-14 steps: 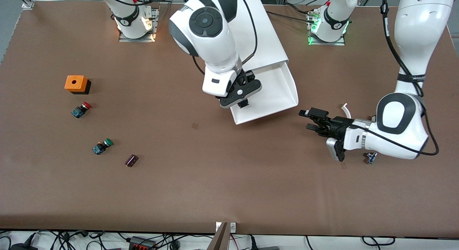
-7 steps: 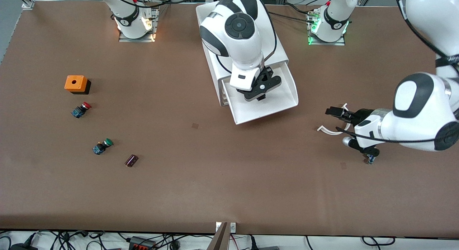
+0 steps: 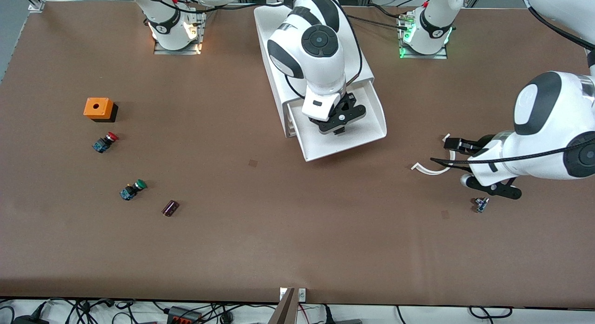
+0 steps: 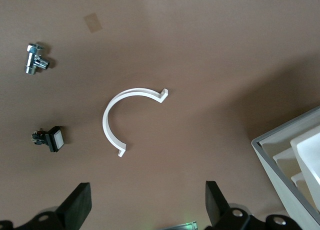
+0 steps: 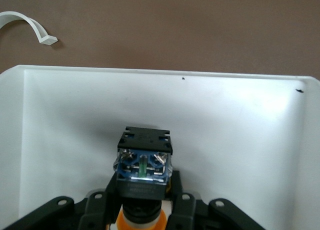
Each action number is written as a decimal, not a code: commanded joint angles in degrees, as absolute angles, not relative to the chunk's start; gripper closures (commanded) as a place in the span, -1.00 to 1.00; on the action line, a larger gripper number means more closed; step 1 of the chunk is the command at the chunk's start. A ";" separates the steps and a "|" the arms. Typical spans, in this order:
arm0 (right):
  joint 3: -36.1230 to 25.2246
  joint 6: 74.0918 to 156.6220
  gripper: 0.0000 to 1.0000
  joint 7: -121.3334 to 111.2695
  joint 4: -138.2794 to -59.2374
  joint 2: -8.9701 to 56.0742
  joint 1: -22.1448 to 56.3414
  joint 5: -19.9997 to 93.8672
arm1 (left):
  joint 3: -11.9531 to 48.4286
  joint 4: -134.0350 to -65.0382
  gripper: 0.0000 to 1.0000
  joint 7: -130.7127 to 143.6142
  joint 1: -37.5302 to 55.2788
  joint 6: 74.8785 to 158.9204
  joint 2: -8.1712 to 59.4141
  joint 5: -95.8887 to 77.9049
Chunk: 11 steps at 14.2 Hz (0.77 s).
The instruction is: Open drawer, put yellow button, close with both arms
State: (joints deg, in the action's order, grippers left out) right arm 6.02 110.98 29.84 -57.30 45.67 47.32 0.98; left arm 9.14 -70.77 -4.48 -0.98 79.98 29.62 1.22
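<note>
The yellow button (image 5: 144,165) is low over the drawer's bottom and inside the drawer's sides, so it would stay inside and my right gripper should open.
The drawer (image 3: 367,128) is the top tray of the white cabinet (image 3: 279,40) and stands pulled open toward the front camera. My right gripper (image 3: 338,125) is down inside it, shut on the yellow button (image 5: 144,165). The button's black-and-blue body points at the drawer's front wall (image 5: 225,74) and its yellow cap (image 5: 142,221) sits between the fingers; my right gripper (image 5: 144,202) hides it in the front view. My left gripper (image 3: 444,152) is open and empty, high over the table toward the left arm's end, and also shows in the left wrist view (image 4: 145,207).
A white curved clip (image 3: 430,169) (image 4: 112,115) lies under the left gripper. A small metal fitting (image 4: 36,58) and a small black switch (image 4: 50,139) lie beside it. An orange box (image 3: 98,108), a red-capped switch (image 3: 105,142), a green-capped switch (image 3: 133,189) and a dark cylinder (image 3: 170,208) lie toward the right arm's end.
My right gripper moved with the button from the drawer's left side edge in over its floor and lower. My left arm drew back toward its own end of the table.
</note>
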 commanded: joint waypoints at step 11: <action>5.01 106.27 -1.00 37.27 -53.53 44.30 46.85 0.26 | 11.94 -69.70 -1.00 16.04 1.23 82.00 30.94 1.76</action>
